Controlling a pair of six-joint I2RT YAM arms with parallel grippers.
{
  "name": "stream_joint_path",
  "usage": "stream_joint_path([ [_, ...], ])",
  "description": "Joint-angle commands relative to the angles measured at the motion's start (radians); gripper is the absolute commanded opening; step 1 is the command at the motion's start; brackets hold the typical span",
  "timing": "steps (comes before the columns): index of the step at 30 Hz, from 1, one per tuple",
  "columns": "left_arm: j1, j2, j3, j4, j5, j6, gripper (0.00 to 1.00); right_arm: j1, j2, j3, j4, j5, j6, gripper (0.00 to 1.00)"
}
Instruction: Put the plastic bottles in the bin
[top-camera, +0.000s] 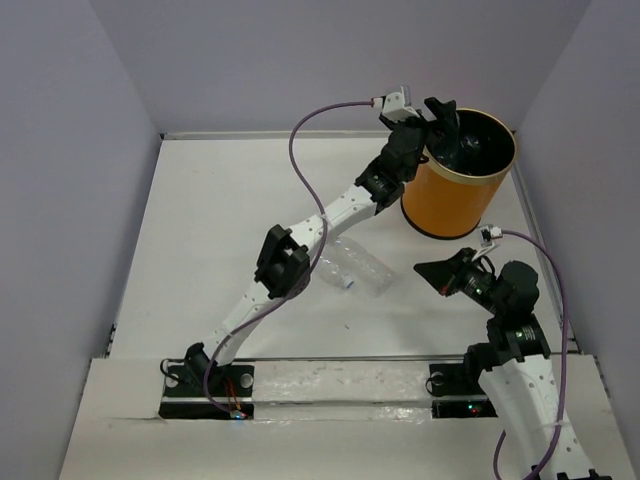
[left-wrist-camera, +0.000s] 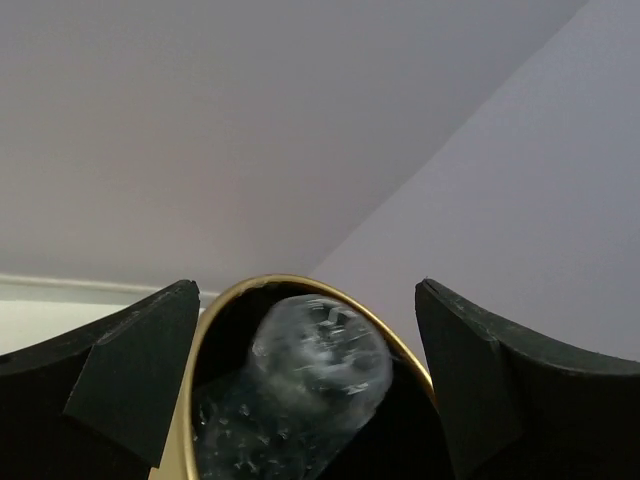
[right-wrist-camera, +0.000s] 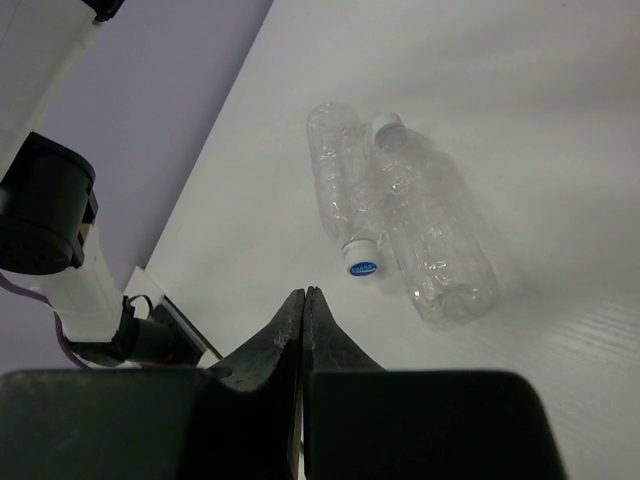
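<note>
Both clear bottles would stay lying if the robot lifted its right gripper now, because the gripper's shut, empty fingers are short of them.
The orange bin (top-camera: 455, 200) stands at the back right of the table. My left gripper (top-camera: 441, 122) hangs over its far-left rim, jaws wide open and holding nothing. In the left wrist view a clear bottle (left-wrist-camera: 318, 365) shows blurred inside the bin's black mouth, below the pale rim (left-wrist-camera: 196, 345), between my open left gripper's (left-wrist-camera: 305, 290) fingers without touching them. Two clear ribbed bottles lie side by side on the table (top-camera: 356, 268). In the right wrist view one (right-wrist-camera: 338, 178) has a blue-topped cap, the other (right-wrist-camera: 432, 232) a white cap. My right gripper (right-wrist-camera: 303, 296) is shut and empty, just short of them.
The left arm (top-camera: 290, 255) stretches diagonally over the table, passing above the far-left end of the two lying bottles. Purple-grey walls close in the left, back and right sides. The arms' base rail (top-camera: 330, 385) runs along the near edge.
</note>
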Motion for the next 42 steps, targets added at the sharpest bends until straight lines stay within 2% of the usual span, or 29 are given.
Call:
stream_joint_path([
  [1,-0.029,-0.097,0.009,0.187,-0.007,0.094,0.99,0.011,-0.008,0.022,-0.007,-0.006,-0.032,0.00],
  [5,-0.029,-0.173,-0.008,0.140,0.038,0.183,0.99,0.011,0.013,0.041,-0.016,0.020,-0.061,0.00],
  [7,-0.029,-0.308,-0.068,0.022,0.067,0.235,0.99,0.011,0.038,0.062,-0.025,0.036,-0.087,0.00],
  [8,-0.029,-0.309,-0.110,0.021,0.072,0.248,0.99,0.011,0.038,0.062,-0.031,0.042,-0.087,0.00],
  [9,-0.029,-0.414,-0.166,-0.043,0.078,0.257,0.99,0.011,0.065,0.087,-0.037,0.050,-0.110,0.00],
  [11,-0.028,-0.536,-0.395,-0.104,0.061,0.262,0.99,0.011,0.096,0.111,-0.042,0.056,-0.129,0.00],
  [12,-0.028,-0.661,-0.577,-0.167,0.031,0.252,0.99,0.011,0.134,0.128,-0.039,0.054,-0.133,0.00],
  [15,-0.017,-0.925,-0.891,-0.223,-0.011,0.174,0.99,0.032,0.191,0.137,0.007,0.028,-0.130,0.04],
  [16,-0.013,-0.985,-1.091,-0.238,-0.031,0.107,0.99,0.043,0.231,0.148,0.015,0.043,-0.132,0.05],
  [18,0.013,-1.150,-1.261,-0.322,-0.039,0.017,0.99,0.107,0.277,0.162,0.033,0.063,-0.144,0.10],
  [19,0.026,-1.198,-1.409,-0.391,-0.040,-0.078,0.99,0.146,0.324,0.180,0.044,0.104,-0.156,0.13],
  [21,0.049,-1.329,-1.538,-0.457,-0.036,-0.174,0.99,0.247,0.377,0.202,0.053,0.190,-0.172,0.22],
  [22,0.078,-1.367,-1.654,-0.474,0.002,-0.214,0.99,0.354,0.403,0.213,0.056,0.242,-0.187,0.30],
  [23,0.095,-1.436,-1.756,-0.489,0.028,-0.282,0.99,0.399,0.465,0.246,0.052,0.354,-0.225,0.48],
  [24,0.124,-1.469,-1.801,-0.491,0.082,-0.312,0.99,0.463,0.501,0.271,0.038,0.400,-0.247,0.56],
  [26,0.148,-1.533,-1.875,-0.464,0.121,-0.349,0.99,0.505,0.599,0.358,-0.009,0.495,-0.296,0.74],
  [29,0.193,-1.556,-1.953,-0.431,0.162,-0.390,0.99,0.525,0.682,0.450,-0.031,0.562,-0.366,0.84],
  [34,0.230,-1.489,-1.969,-0.352,0.202,-0.418,0.99,0.534,0.927,0.591,-0.149,0.596,-0.477,0.90],
  [38,0.267,-1.377,-1.941,-0.310,0.230,-0.429,0.99,0.534,1.064,0.660,-0.198,0.597,-0.518,0.91],
  [42,0.276,-1.271,-1.932,-0.194,0.280,-0.426,0.99,0.543,1.157,0.694,-0.198,0.565,-0.529,0.92],
])
